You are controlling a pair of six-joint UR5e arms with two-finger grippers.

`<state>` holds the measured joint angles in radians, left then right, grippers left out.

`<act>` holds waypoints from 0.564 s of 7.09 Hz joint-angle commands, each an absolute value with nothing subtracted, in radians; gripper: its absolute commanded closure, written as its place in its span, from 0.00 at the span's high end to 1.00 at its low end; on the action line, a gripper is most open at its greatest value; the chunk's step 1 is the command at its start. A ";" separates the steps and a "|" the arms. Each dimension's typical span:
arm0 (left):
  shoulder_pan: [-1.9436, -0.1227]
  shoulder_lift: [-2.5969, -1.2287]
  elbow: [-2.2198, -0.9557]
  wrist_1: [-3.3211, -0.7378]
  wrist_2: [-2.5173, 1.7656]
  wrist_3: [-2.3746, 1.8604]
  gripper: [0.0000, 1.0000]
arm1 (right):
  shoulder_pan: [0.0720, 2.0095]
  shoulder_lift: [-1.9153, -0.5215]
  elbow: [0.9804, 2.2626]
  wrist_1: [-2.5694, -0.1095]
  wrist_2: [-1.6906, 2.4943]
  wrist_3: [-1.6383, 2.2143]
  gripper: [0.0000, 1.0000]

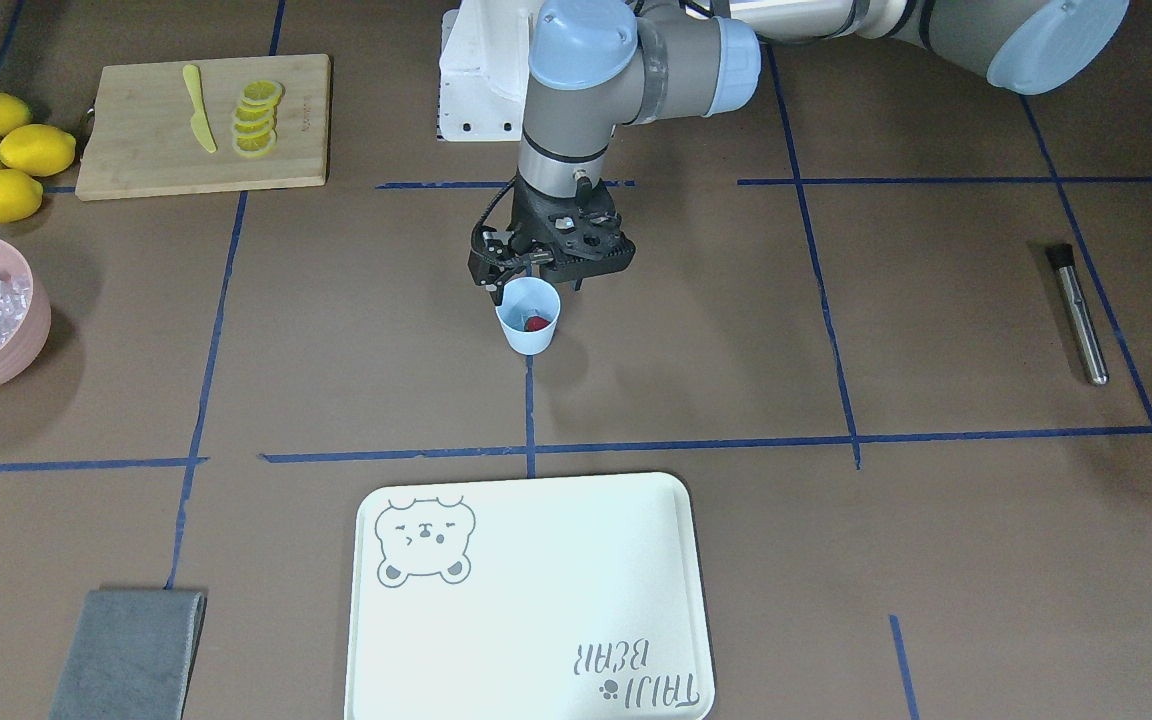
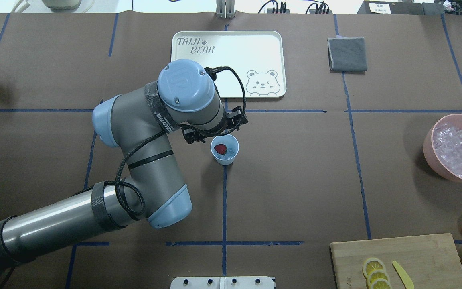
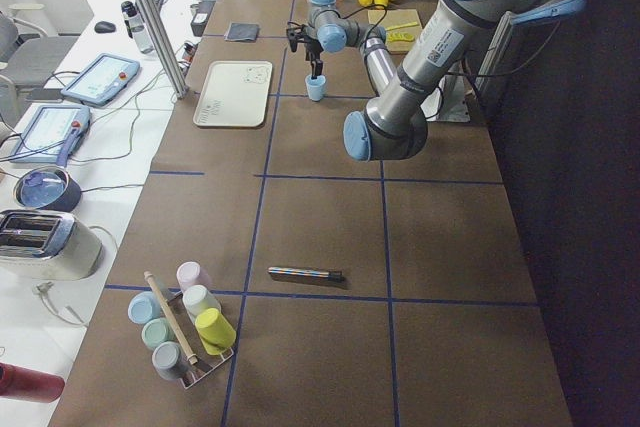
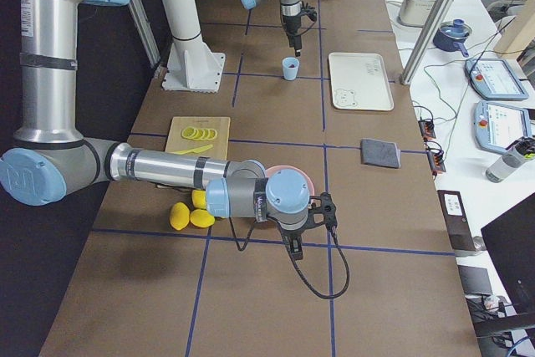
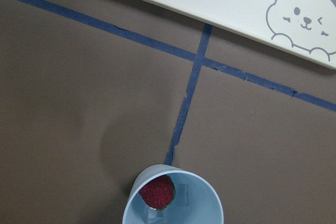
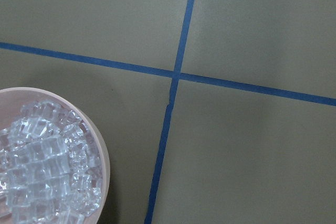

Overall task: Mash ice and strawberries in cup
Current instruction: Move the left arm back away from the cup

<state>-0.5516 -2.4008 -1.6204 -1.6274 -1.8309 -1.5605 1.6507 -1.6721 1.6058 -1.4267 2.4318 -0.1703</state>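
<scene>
The left gripper grabs the metal muddler by its steel handle [image 1: 1079, 320] next, to mash the ice and strawberry in the cup [image 1: 528, 335].
The light blue cup [image 1: 528, 335] stands near the table's middle on a blue tape line. Inside it lies one red strawberry [image 1: 536, 322], also seen in the overhead view [image 2: 220, 149] and in the left wrist view [image 5: 156, 192], with a clear ice piece [image 5: 185, 195] beside it. My left gripper [image 1: 534, 285] hangs just above the cup's tray-side rim, open and holding nothing. More ice [image 6: 42, 171] fills the pink bowl [image 6: 103, 153]. My right gripper [image 4: 294, 247] hovers beside that bowl; it shows only in the exterior right view, open and empty.
A white bear tray [image 1: 536, 600] lies on the operators' side of the cup. A metal muddler [image 1: 1079, 315] lies at the left arm's end of the table. A cutting board [image 1: 136, 150] with lemon slices and a yellow knife, whole lemons [image 1: 1, 155] and a grey cloth [image 1: 131, 650] sit on the other side.
</scene>
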 commanded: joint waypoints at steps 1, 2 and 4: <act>-0.654 -2.309 -1.682 -1.625 -1.927 -1.483 1.00 | 1.651 -1.672 1.608 -1.427 2.433 -0.169 0.99; -0.722 -2.222 -1.748 -1.624 -2.015 -1.380 1.00 | 1.651 -1.666 1.614 -1.425 2.433 -0.161 0.99; -0.837 -2.041 -1.843 -1.620 -2.089 -1.132 1.00 | 1.649 -1.648 1.621 -1.425 2.434 -0.088 0.99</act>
<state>-0.7655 -2.1493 -1.7870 -1.6214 -2.0369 -1.2826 1.6500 -1.6562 1.6174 -1.4253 2.4339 -0.1305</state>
